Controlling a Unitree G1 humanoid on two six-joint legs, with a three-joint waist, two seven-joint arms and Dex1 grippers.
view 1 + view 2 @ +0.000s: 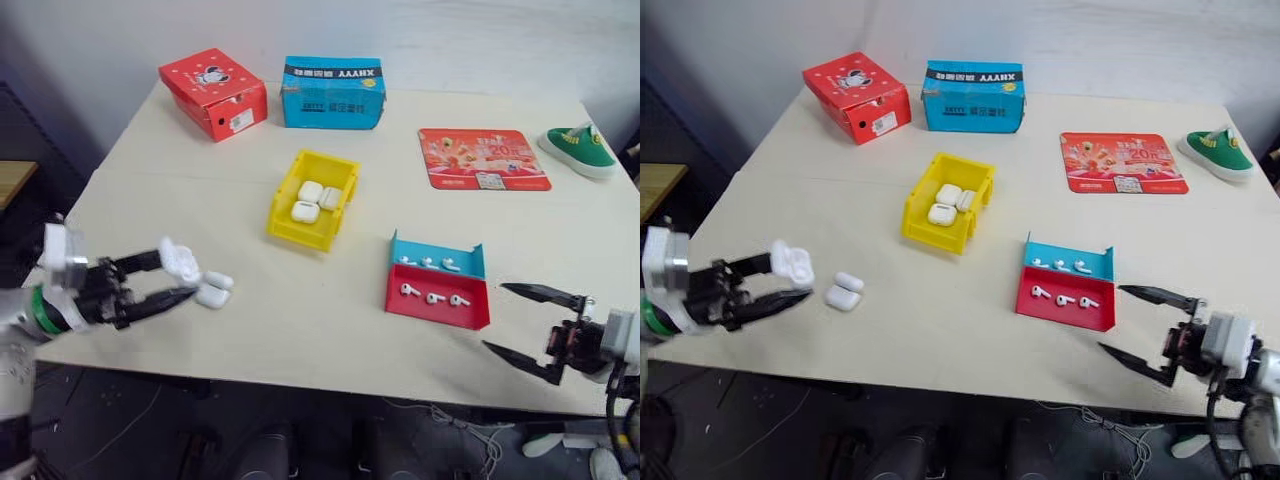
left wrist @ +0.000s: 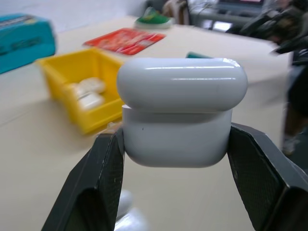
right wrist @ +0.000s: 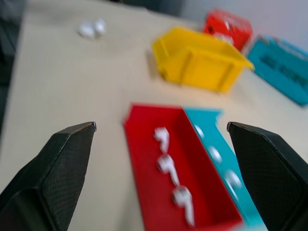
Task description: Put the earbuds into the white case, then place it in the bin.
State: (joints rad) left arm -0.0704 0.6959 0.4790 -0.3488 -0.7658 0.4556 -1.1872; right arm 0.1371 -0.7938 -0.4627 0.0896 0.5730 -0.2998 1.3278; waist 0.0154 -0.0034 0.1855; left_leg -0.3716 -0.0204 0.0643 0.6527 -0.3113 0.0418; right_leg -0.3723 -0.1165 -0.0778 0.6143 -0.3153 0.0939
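Note:
I will reach the earbud with my right gripper and grab its rounded head (image 3: 180, 195). This leaves the earbud's stem (image 3: 189, 214) free to slide into the white case.
My left gripper (image 1: 180, 273) hangs just above the table's front left corner, shut on a white case (image 2: 180, 113) whose lid is wide open. One more white case lies on the table right beside its fingertips. The yellow bin (image 1: 290, 232) stands mid-table with three white cases inside. Several earbuds (image 1: 432, 297) lie in rows in a red-and-blue tray (image 1: 437, 310) to the right of the bin. My right gripper (image 1: 530, 322) is open and empty at the front right, level with the tray and a short way to its right.
A red box (image 1: 213, 92) and a blue box (image 1: 333, 92) stand along the table's far edge. A red mat (image 1: 483, 158) and a green shoe (image 1: 580, 150) lie at the back right. The table's front edge runs just below both grippers.

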